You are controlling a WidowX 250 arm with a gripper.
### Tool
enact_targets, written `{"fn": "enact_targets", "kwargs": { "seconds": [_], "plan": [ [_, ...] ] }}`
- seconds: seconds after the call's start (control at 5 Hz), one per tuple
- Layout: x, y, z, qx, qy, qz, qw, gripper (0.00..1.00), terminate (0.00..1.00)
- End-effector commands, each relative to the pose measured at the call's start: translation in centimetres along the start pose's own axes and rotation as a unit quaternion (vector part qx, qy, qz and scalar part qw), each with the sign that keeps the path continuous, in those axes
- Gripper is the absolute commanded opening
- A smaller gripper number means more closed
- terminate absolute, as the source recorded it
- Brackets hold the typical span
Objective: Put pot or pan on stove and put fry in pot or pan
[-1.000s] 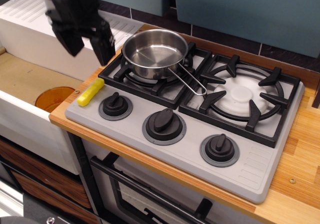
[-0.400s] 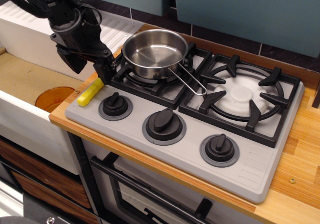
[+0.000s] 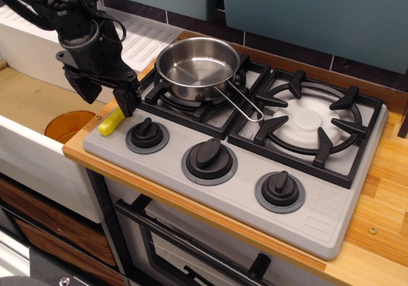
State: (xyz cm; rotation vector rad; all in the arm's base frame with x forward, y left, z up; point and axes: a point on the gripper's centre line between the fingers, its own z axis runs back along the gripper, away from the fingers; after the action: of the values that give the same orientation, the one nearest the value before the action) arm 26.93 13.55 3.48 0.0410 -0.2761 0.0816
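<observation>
The yellow fry should go in the pan [image 3: 196, 69], so my gripper will next grab the yellow fry by its body [image 3: 113, 119].
The shiny steel pan [image 3: 196, 69] sits on the left burner grate of the grey stove [image 3: 242, 190], its wire handle pointing to the front right. The pan is empty. The yellow fry [image 3: 109, 123] lies on the stove's front left corner, next to the left knob. My black gripper [image 3: 108, 98] is open and low over the fry's far end, one finger [image 3: 126, 100] on the right of it and the other [image 3: 86, 87] on the left. The fry's far end is hidden behind the right finger.
A round orange disc [image 3: 69, 125] lies in the sink basin [image 3: 32, 101] at the left. A white drying rack [image 3: 140, 37] stands behind. The right burner [image 3: 310, 123] is bare. Three black knobs [image 3: 209, 157] line the stove's front. Wooden counter [image 3: 382, 197] lies to the right.
My gripper has come almost straight down to just over the fry. The pan and the fry have not moved.
</observation>
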Motion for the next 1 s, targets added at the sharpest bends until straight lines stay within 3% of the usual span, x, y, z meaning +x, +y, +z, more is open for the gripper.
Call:
{"fn": "enact_targets", "kwargs": {
  "seconds": [0.0,0.8],
  "plan": [
    [0.8,0.0,0.5,0.011,-0.041,0.002,0.9991,1.00,0.00],
    [-0.6,0.4,-0.7,0.002,-0.053,0.002,0.9986,1.00,0.00]
  ]
}}
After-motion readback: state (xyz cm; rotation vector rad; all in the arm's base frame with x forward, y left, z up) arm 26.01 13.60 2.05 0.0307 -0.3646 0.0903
